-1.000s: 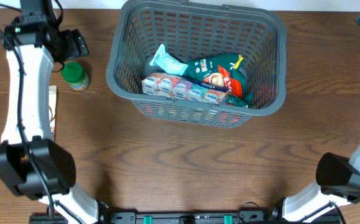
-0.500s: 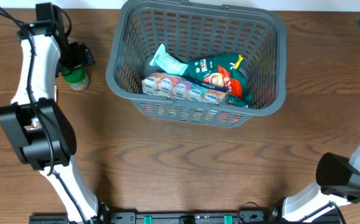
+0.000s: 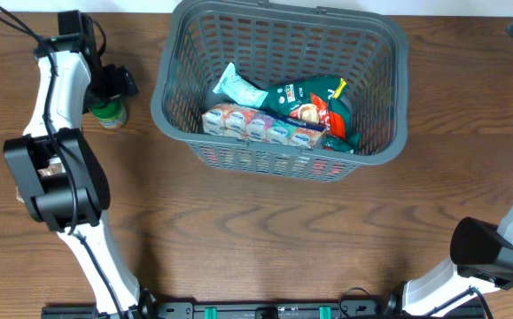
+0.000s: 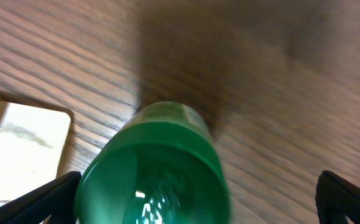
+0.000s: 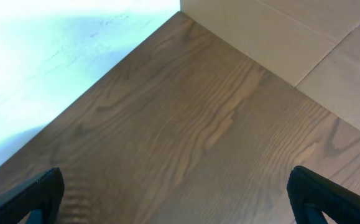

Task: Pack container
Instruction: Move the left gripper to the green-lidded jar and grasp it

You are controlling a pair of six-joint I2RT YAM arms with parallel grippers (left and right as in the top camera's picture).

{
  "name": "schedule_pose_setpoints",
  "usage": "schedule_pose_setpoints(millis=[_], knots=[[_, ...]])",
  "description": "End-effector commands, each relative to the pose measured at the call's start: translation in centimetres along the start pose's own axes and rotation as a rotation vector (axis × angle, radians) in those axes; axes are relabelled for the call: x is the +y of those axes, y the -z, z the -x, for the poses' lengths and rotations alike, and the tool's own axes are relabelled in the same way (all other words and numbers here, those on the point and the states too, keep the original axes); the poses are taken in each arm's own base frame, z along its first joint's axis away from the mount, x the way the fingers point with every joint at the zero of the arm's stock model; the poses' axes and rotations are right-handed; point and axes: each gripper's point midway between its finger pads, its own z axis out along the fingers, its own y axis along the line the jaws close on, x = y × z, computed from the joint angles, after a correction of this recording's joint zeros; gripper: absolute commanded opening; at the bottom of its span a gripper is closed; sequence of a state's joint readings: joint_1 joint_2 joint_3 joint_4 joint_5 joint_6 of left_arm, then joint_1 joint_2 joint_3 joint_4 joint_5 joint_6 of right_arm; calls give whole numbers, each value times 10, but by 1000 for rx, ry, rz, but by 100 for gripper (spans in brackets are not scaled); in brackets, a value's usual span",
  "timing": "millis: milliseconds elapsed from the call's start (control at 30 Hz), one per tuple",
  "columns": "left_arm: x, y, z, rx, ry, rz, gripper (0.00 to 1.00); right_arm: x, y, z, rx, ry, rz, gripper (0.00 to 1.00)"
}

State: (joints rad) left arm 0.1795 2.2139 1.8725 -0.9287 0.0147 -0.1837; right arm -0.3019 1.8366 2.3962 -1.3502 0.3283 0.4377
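The upright can should be grabbed from above by its green cap [image 3: 109, 112] next, with my left gripper. My left gripper should then lower the can bottom first into the basket [image 3: 163, 97].
The dark grey basket [image 3: 163, 97] stands at the back middle of the table and holds several snack packets [image 3: 283, 113]. A green-capped can [image 3: 108, 112] stands upright on the table left of the basket. My left gripper [image 3: 105, 87] hangs over the can, open, fingers wide on either side of it. In the left wrist view the can's green top [image 4: 155, 174] is close to my left gripper's left fingertip, with a gap to the right one. My right gripper [image 5: 176, 193] is open and empty over bare wood; in the overhead view only its edge shows at the far top right.
A pale flat card [image 4: 18, 149] lies on the table just left of the can. A cardboard-coloured surface [image 5: 304, 43] lies beyond the table edge in the right wrist view. Both arm bases stand at the table's front edge, well in from the corners.
My left arm has swung inward and moved its gripper over the green can. The basket, packets and right arm have not moved.
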Motion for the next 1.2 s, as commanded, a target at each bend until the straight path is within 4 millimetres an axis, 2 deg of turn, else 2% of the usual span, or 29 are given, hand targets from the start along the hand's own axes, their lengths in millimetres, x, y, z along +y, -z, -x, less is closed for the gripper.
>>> schedule_pose_setpoints(millis=[0, 300, 333, 367, 433, 533, 567, 600, 733, 833, 900, 1000, 1067, 1167], knots=[[5, -19, -5, 44, 4, 12, 99, -3, 3, 3, -10, -17, -4, 99], [2, -24, 4, 9, 2, 3, 98, -3, 3, 3, -10, -17, -4, 99], [2, -24, 4, 7, 2, 3, 83, -3, 3, 3, -10, -17, -4, 99], [2, -24, 4, 7, 2, 3, 63, -3, 3, 3, -10, -17, -4, 99], [2, -24, 4, 8, 1, 3, 39, -3, 3, 3, -10, -17, -4, 99], [2, -24, 4, 7, 1, 3, 20, -3, 3, 3, -10, -17, -4, 99], [2, -24, 4, 8, 1, 3, 10, -3, 3, 3, -10, -17, -4, 99], [2, -24, 4, 7, 1, 3, 5, -3, 3, 3, -10, -17, -4, 99], [2, -23, 5, 3, 2, 2, 6, -3, 3, 3, -10, -17, -4, 99], [1, -16, 8, -14, 2, -3, 6, -3, 3, 3, -10, -17, -4, 99], [0, -3, 14, -43, 4, -10, 6, -3, 3, 3, -10, -17, -4, 99], [-2, 31, 30, -127, 7, -31, 6, -3, 3, 3, -10, -17, -3, 99], [-4, 60, 42, -200, 10, -49, 6, -3, 3, 3, -10, -17, -4, 99], [-8, 116, 64, -359, 15, -89, 6, -3, 3, 3, -10, -17, -4, 99]])
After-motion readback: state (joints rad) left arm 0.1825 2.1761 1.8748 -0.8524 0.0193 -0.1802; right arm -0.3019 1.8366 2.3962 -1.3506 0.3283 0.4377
